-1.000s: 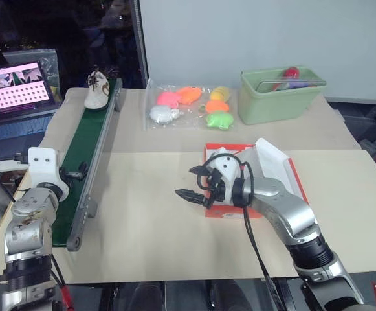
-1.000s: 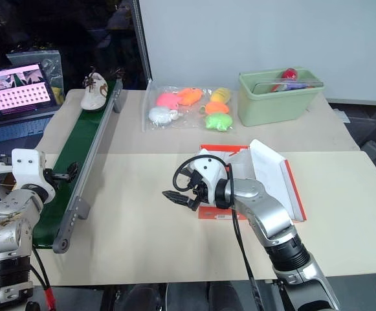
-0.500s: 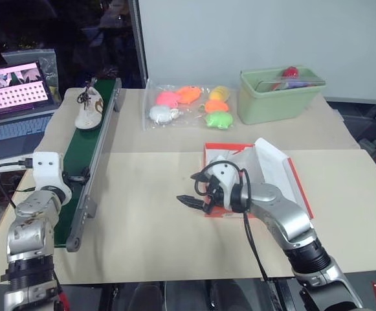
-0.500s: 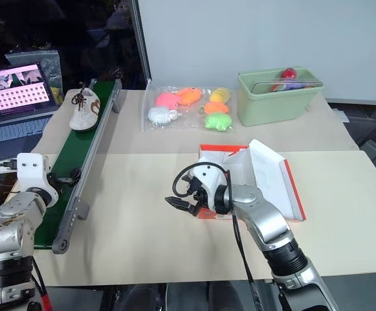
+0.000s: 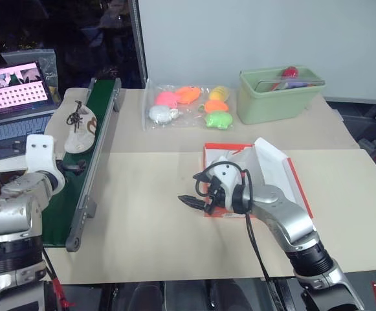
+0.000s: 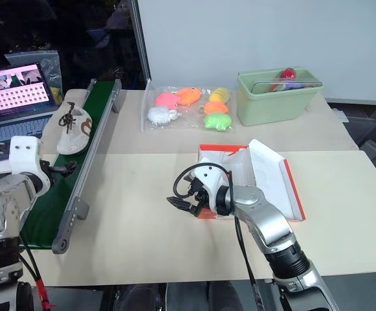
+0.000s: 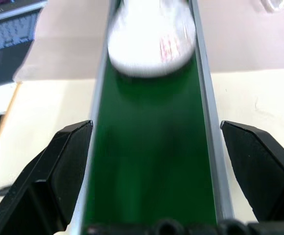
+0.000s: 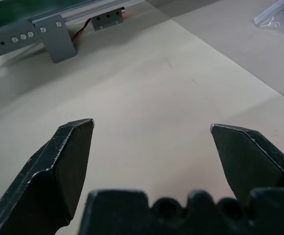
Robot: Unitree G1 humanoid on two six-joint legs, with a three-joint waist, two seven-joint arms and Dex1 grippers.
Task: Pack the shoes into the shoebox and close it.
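Observation:
The white shoe is still beyond my fingers in the left wrist view. My left gripper should move down about 3 cm first and close on the shoe after that.
One white shoe (image 5: 79,128) with dark laces lies on the green conveyor belt (image 5: 68,194) at the left; the left wrist view has it as shoe (image 7: 151,39) just ahead of my fingers. My left gripper (image 7: 156,125) is open over the belt, a short way nearer than the shoe and apart from it; from the head it shows as left gripper (image 5: 76,168). The orange-red shoebox (image 5: 215,150) stands open at centre right, its lid (image 5: 278,170) leaning to the right. My right gripper (image 5: 191,201) is open and empty, in front of the box's left side over bare table (image 8: 146,93).
A clear bag of colourful plush toys (image 5: 191,103) and a pale green bin (image 5: 279,94) sit at the back of the table. A laptop (image 5: 16,87) stands left of the belt. The belt's grey metal frame (image 8: 54,36) runs along the table's left part.
The shoe has travelled down the belt toward me. My left gripper has lifted and tipped up over the belt. The right arm has stayed put.

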